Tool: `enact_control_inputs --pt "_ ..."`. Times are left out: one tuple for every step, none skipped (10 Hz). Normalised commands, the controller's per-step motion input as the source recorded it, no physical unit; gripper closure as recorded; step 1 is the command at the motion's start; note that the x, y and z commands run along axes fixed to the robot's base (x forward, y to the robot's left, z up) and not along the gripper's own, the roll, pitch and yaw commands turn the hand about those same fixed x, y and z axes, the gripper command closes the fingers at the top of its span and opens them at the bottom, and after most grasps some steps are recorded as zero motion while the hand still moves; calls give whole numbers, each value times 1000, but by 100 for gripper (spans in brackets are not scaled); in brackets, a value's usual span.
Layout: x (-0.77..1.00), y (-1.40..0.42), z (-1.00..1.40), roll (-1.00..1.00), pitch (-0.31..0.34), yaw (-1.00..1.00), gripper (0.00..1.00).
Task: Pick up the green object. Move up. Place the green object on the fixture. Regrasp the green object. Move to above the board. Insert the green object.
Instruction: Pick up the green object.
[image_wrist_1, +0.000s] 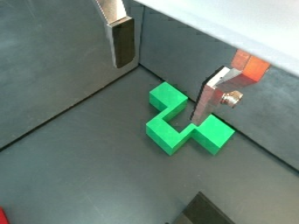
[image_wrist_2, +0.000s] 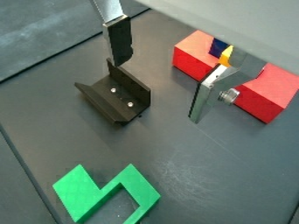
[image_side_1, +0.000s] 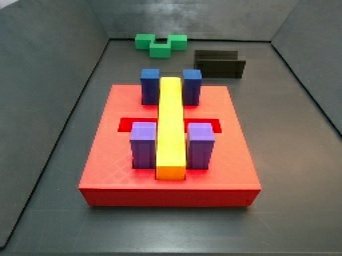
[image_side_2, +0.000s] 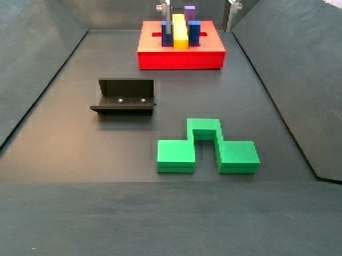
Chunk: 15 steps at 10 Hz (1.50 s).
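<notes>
My gripper should put the green hat-shaped piece on the black fixture, so next it should take hold of the piece by its middle part (image_side_1: 159, 50) (image_wrist_1: 169, 136).
The green object (image_wrist_1: 181, 124) is a bright green stepped piece lying flat on the dark floor, seen again in a wrist view (image_wrist_2: 103, 196) and in both side views (image_side_1: 160, 43) (image_side_2: 205, 148). My gripper (image_wrist_1: 163, 72) hangs open above the floor, nothing between its silver fingers (image_wrist_1: 118, 39). One finger stands in front of the green object's edge, well above it and not touching it. The fixture (image_wrist_2: 114, 96), a small black bracket, stands on the floor near the gripper (image_wrist_2: 163, 68). The board (image_side_1: 114, 110) is a red slab further off.
The board carries a long yellow bar (image_side_1: 170, 125), two blue blocks (image_side_1: 150, 80) and two purple blocks (image_side_1: 143, 142). The fixture (image_side_2: 123, 97) stands between the board (image_side_2: 181, 60) and the green piece. Grey walls (image_side_1: 54, 90) close in the floor on all sides.
</notes>
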Motion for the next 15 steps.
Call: enact_control_inputs --pt "0 0 -26 3 0 0 0" --pt "60 229 -117 51 0 -46 0" --pt "189 343 -129 80 27 -111 0" --pt "243 334 -109 80 66 -146 0" --pt "246 229 -146 91 67 -149 0" --pt "120 163 -240 63 13 -114 0" --pt "0 60 -380 81 0 0 0" --pt "0 0 -514 127 -1 0 0" --pt "-3 11 -560 141 -7 0 0" --pt "0 194 -346 69 0 0 0" --pt "109 366 -123 0 20 0 0" --pt "94 394 -91 0 30 -29 0" --pt "123 266 -186 0 27 -11 0" --pt "0 106 -394 0 0 0 0" --pt "-23 91 -526 0 0 0 0"
